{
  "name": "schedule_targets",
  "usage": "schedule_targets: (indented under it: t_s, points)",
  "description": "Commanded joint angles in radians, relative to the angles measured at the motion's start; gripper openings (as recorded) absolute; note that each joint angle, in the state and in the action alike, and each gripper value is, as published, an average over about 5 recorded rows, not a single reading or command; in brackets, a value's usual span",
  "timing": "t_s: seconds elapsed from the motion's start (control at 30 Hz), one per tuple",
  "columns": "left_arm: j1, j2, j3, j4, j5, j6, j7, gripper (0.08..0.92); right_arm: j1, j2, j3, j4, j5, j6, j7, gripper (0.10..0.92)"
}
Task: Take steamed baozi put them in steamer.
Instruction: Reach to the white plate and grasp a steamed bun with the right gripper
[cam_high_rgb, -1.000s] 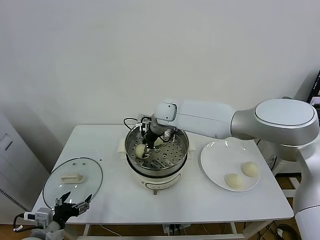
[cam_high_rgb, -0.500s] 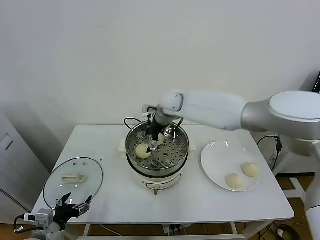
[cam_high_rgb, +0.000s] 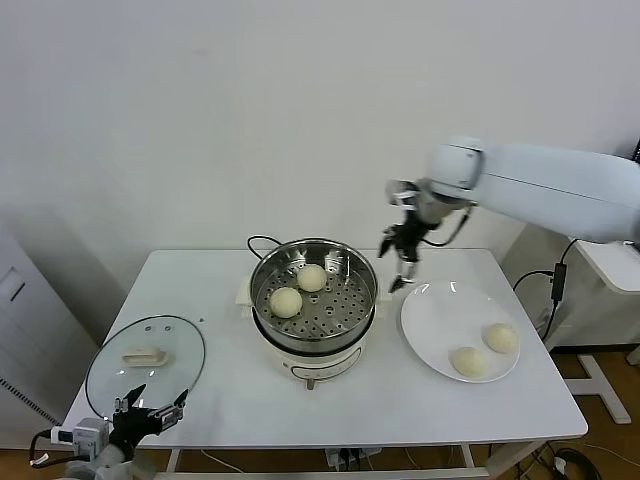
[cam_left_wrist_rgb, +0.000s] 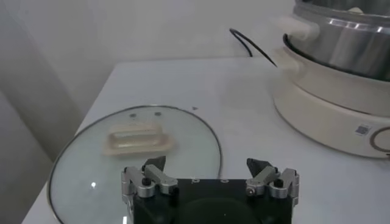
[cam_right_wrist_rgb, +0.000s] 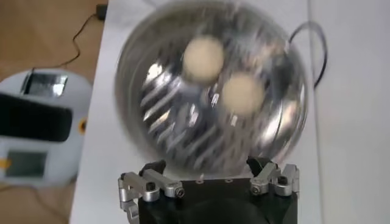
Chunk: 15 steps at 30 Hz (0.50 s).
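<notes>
My right gripper should next grab the baozi nearest the table's front edge by its rounded sides, to put another baozi in the steamer (cam_high_rgb: 313, 335) (cam_right_wrist_rgb: 201, 125).
Two steamed baozi (cam_high_rgb: 286, 301) (cam_high_rgb: 312, 277) lie on the perforated tray inside the steel steamer (cam_high_rgb: 313, 335) at the table's middle; the right wrist view shows them from above as pale rounds (cam_right_wrist_rgb: 203, 58) (cam_right_wrist_rgb: 242, 93). Two more baozi (cam_high_rgb: 467, 361) (cam_high_rgb: 501, 338) rest on the white plate (cam_high_rgb: 435, 320) to the right. My right gripper (cam_high_rgb: 398, 270) hangs open and empty in the air between the steamer and the plate, above the plate's far left rim. My left gripper (cam_high_rgb: 150, 412) sits open and idle at the table's front left corner, near the glass lid (cam_left_wrist_rgb: 131, 140).
The round glass lid (cam_high_rgb: 146, 358) with its cream handle lies flat at the front left. A black cord (cam_high_rgb: 262, 241) runs behind the steamer. The table's front strip (cam_high_rgb: 380, 400) is bare white surface.
My right gripper has let go of a baozi in the steamer, risen out of the pot and swung right toward the plate. The steamer now holds two baozi in plain sight.
</notes>
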<state>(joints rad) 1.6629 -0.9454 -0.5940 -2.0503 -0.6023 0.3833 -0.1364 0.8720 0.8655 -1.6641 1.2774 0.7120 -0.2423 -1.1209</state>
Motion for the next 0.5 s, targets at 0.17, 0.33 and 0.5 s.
schedule_targets:
  t_s: [0.17,0.33,0.5]
  points:
    - [0.012,-0.006,-0.005,-0.007,0.005,-0.002,0.000,0.823,-0.191,-0.226,0.079,-0.030,-0.220,0.175,-0.055,0.823]
    - [0.012,-0.008,-0.007,-0.008,0.007,-0.001,0.000,0.823,-0.298,-0.210,0.168,-0.089,-0.297,0.216,-0.064,0.823]
    - [0.009,-0.017,-0.008,-0.007,0.008,0.003,-0.001,0.823,-0.376,-0.208,0.226,-0.128,-0.337,0.232,-0.061,0.823]
